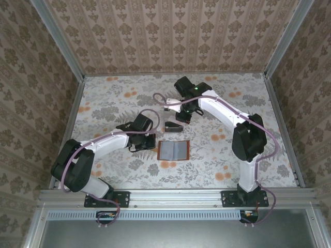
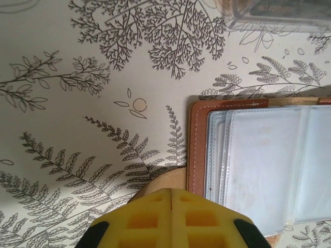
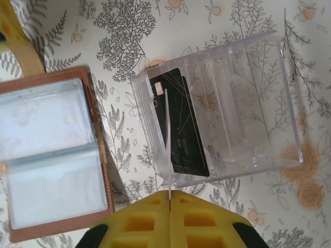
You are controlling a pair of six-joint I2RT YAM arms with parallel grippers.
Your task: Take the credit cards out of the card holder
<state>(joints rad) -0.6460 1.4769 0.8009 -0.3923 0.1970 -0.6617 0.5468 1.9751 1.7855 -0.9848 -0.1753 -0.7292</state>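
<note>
The pale credit card hangs crooked beside the empty slot and would fall onto the dark one if I opened now, so my right gripper should keep holding the card, move it about 4 cm outward and lower it about 4 cm first, then let go.
The card holder point(image 1: 173, 151) lies open on the table, brown leather with empty clear pockets point(image 3: 49, 155). My left gripper point(image 2: 170, 192) is shut at its left edge, and the holder's tan strap point(image 2: 160, 181) runs in under the fingertips. My right gripper point(image 3: 169, 195) is shut on a thin pale credit card point(image 3: 167, 144) seen edge-on, held upright over the near wall of a clear plastic tray point(image 3: 248, 103). A dark credit card point(image 3: 181, 129) with gold lines leans in the tray's left slot. From above, the right gripper point(image 1: 182, 118) hangs over the tray point(image 1: 173, 127), just beyond the holder.
The tray point(image 2: 274, 13) sits a short way beyond the holder point(image 2: 196, 150). Metal rails and patterned walls point(image 1: 51, 77) close in the floral table on three sides. Both arms reach in toward the middle.
</note>
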